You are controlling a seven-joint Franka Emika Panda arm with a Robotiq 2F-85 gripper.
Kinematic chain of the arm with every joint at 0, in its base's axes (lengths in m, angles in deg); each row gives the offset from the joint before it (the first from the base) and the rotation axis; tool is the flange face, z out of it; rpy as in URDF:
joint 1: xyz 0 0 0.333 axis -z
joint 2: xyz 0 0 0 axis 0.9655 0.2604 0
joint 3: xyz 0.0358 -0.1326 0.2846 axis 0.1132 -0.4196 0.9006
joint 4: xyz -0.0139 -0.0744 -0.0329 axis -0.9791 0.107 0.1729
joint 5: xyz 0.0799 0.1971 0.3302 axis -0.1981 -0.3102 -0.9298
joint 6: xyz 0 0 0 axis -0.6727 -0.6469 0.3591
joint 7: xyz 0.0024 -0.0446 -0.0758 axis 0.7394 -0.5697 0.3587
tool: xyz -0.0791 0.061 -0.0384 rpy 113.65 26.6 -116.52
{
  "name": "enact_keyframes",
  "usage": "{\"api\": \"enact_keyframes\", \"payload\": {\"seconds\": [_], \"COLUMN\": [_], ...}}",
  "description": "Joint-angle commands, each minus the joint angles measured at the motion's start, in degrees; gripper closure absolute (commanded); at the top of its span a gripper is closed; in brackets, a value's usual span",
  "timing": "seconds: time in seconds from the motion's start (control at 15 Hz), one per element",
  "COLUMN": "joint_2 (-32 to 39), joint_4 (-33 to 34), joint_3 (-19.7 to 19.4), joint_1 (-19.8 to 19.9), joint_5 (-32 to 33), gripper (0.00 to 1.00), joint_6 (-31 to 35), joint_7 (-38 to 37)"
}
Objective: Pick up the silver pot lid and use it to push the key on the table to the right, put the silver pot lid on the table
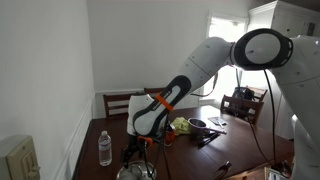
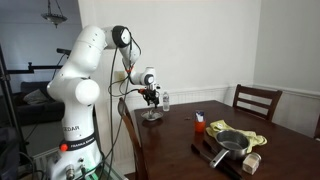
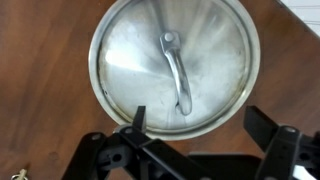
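My gripper grabs the silver pot lid by its strap handle [image 3: 177, 75] next, since the lid's rim stays free to push the key.
The silver pot lid [image 3: 170, 65] lies flat on the dark brown table [image 3: 40, 110], with its strap handle [image 3: 177, 75] facing up. It shows in both exterior views [image 1: 136, 172] [image 2: 152, 117] near the table's end. My gripper [image 3: 197, 115] is open and hangs right above the lid, its two black fingers spread at the lid's near rim and holding nothing. It also shows in both exterior views [image 1: 135, 150] [image 2: 152, 99]. A small metallic thing [image 3: 20, 175] at the wrist view's bottom left edge may be the key; I cannot tell.
A clear water bottle [image 1: 105, 148] [image 2: 166, 100] stands close to the lid. A silver pot [image 2: 232, 142] on a yellow cloth [image 2: 245, 138], an orange-topped item [image 2: 199, 122] and small clutter lie further along the table. Wooden chairs [image 2: 255, 100] [image 1: 243, 103] stand around it.
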Motion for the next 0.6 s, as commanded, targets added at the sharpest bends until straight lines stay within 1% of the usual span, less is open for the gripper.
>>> {"api": "enact_keyframes", "payload": {"seconds": [0.0, 0.2, 0.4, 0.47, 0.53], "joint_2": [-0.42, 1.12, 1.36, 1.33, 1.36], "joint_4": [0.19, 0.81, 1.20, 1.30, 1.34], "joint_3": [0.16, 1.39, 2.44, 3.03, 3.26], "joint_1": [-0.19, 0.98, 2.24, 2.84, 3.15], "joint_5": [0.51, -0.52, -1.66, -2.21, -2.31], "gripper": [0.00, 0.00, 0.01, 0.14, 0.25], "joint_6": [-4.56, -3.26, -4.11, -4.96, -5.26], "joint_7": [-1.90, 0.39, 2.72, 3.84, 4.52]}}
